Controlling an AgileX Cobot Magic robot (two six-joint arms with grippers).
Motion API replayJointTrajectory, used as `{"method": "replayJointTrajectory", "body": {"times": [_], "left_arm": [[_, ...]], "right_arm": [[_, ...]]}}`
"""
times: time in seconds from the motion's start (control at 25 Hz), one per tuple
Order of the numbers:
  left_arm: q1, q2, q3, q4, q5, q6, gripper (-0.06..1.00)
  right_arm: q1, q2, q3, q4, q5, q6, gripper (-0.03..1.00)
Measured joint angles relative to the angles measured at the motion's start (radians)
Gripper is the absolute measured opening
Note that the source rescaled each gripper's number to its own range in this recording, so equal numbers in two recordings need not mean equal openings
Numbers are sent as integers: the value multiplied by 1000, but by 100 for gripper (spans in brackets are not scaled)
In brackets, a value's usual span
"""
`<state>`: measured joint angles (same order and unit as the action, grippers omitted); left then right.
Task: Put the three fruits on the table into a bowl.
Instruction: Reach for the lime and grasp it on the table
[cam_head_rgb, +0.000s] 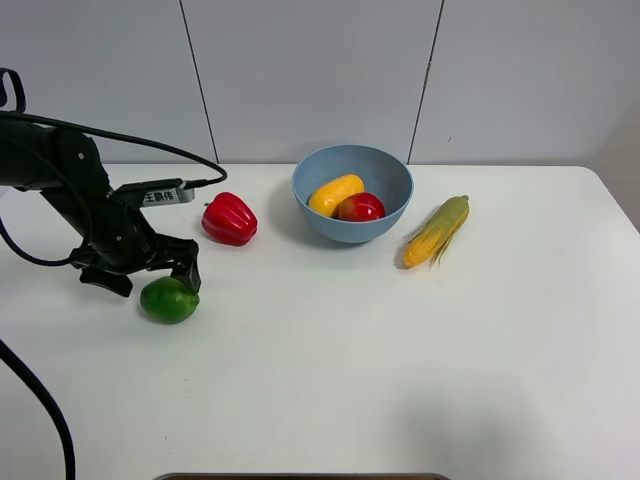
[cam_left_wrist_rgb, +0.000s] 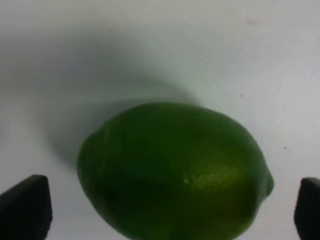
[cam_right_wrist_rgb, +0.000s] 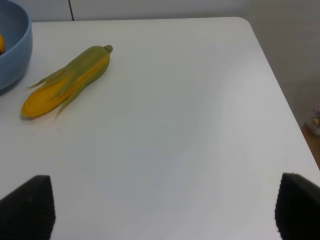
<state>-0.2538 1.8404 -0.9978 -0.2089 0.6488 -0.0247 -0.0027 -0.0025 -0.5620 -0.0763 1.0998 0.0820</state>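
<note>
The left gripper should put the lime into the light-blue bowl (cam_head_rgb: 350, 235). For that, it should next grab the green lime (cam_head_rgb: 168, 300) by its tapered ends.
The green lime (cam_head_rgb: 168, 300) lies on the white table (cam_head_rgb: 400, 350) at the left. My left gripper (cam_head_rgb: 150, 279) is open and lowered over it, one finger on each side. In the left wrist view the lime (cam_left_wrist_rgb: 175, 170) fills the space between the fingertips (cam_left_wrist_rgb: 25, 207), with gaps on both sides. The light-blue bowl (cam_head_rgb: 350, 235) at the back centre holds the mango (cam_head_rgb: 335, 193) and the red-yellow pomegranate-like fruit (cam_head_rgb: 361, 207). My right gripper (cam_right_wrist_rgb: 162, 207) is open and empty above bare table; it is out of the exterior view.
A red bell pepper (cam_head_rgb: 229, 219) lies between the lime and the bowl. A corn cob with green husk (cam_head_rgb: 437, 230) lies right of the bowl and also shows in the right wrist view (cam_right_wrist_rgb: 67, 82), beside the bowl's wall (cam_right_wrist_rgb: 12, 45).
</note>
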Motion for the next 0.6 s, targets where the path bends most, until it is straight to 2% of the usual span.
{"method": "replayJointTrajectory", "body": {"times": [0.6], "left_arm": [[0,86,0,-27,-14,78,100]], "right_arm": [[0,0,0,0,0,0,69]]}}
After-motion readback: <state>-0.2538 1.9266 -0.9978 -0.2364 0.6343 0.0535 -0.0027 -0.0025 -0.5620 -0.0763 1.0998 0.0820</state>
